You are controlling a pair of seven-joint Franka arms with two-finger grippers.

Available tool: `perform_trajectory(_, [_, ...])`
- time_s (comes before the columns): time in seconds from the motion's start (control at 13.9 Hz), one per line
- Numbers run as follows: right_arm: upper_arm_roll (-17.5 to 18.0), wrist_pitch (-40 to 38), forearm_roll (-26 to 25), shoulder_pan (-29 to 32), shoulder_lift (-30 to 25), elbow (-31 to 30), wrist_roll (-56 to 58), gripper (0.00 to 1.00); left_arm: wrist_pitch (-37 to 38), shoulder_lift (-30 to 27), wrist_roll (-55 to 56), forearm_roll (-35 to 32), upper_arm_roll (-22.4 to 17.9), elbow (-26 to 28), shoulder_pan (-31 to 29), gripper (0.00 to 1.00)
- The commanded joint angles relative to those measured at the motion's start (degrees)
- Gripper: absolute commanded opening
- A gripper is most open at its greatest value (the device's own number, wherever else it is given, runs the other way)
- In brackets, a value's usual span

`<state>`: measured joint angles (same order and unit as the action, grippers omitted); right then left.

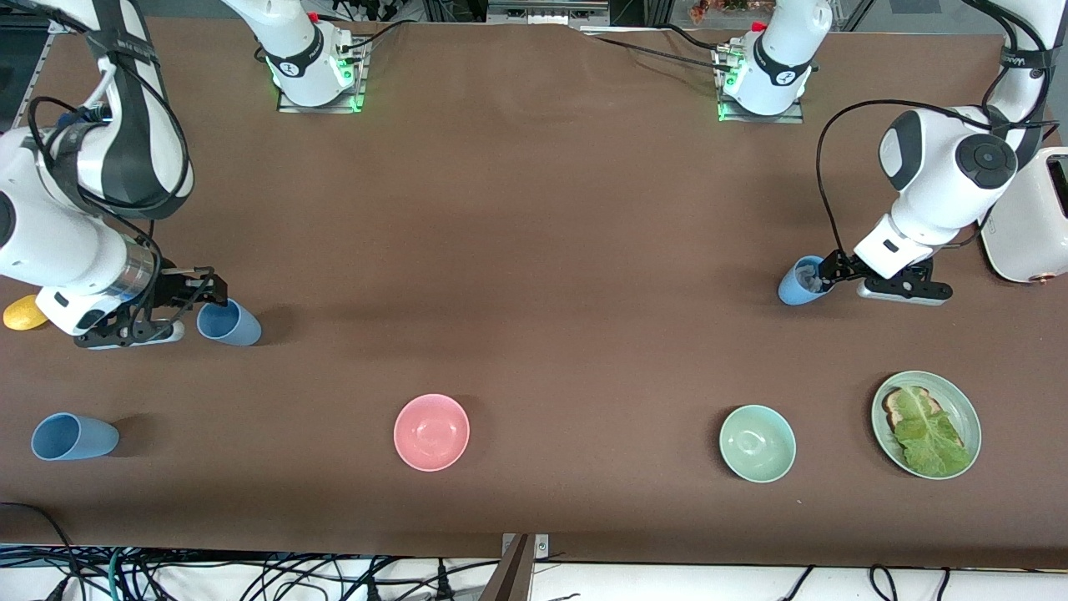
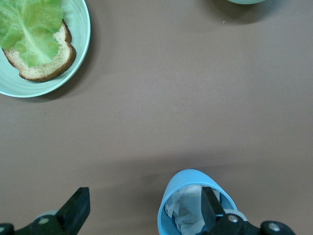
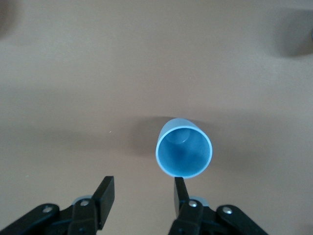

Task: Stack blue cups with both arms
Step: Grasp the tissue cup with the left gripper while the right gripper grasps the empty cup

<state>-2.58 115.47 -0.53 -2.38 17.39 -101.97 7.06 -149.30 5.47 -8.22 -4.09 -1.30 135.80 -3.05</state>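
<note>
The left gripper will carry the paper-filled blue cup away for stacking, so it will next grab the cup by its rim (image 1: 811,262).
Three light-blue cups stand upright on the brown table. One blue cup (image 1: 802,281) (image 2: 191,196) at the left arm's end holds crumpled white paper. My left gripper (image 1: 824,270) (image 2: 144,209) is open wide, with one finger (image 2: 210,205) dipped inside this cup's rim and the other well outside it. A second blue cup (image 1: 230,323) (image 3: 184,148) stands empty at the right arm's end. My right gripper (image 1: 205,292) (image 3: 143,196) is open just beside it, nothing between its fingers. The third blue cup (image 1: 73,436) stands nearer the front camera, untouched.
A pink bowl (image 1: 431,431), a mint-green bowl (image 1: 757,443) and a green plate (image 1: 966,411) (image 2: 78,49) with toast and lettuce sit in a row nearer the front camera. A white toaster (image 1: 1030,217) stands at the left arm's end, and a yellow object (image 1: 23,313) beside the right arm.
</note>
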Motion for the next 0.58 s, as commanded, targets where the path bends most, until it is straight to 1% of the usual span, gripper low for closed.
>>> perform_trajectory(0.0, [-0.2, 3.6, 0.2, 0.1, 1.0, -1.6, 1.2, 0.58, -2.4, -2.0, -0.7, -1.1, -0.2, 3.3, -0.1, 1.0])
perform_trajectory(0.07, [-0.2, 4.6, 0.4, 0.1, 1.8, -1.6, 1.2, 0.58, -2.5, -2.0, -0.6, -1.1, -0.2, 3.9, -0.3, 1.0])
perform_trajectory(0.29, [-0.2, 7.7, 0.4, 0.1, 4.3, -1.6, 1.2, 0.58, -7.3, -1.6, -0.7, -1.1, -0.3, 6.5, -0.7, 1.0])
perform_trajectory(0.5, [-0.2, 10.8, 0.4, 0.2, 6.1, -2.6, 2.0, 0.58, -9.3, 0.0, -0.7, -1.1, -0.2, 6.8, -1.6, 1.0])
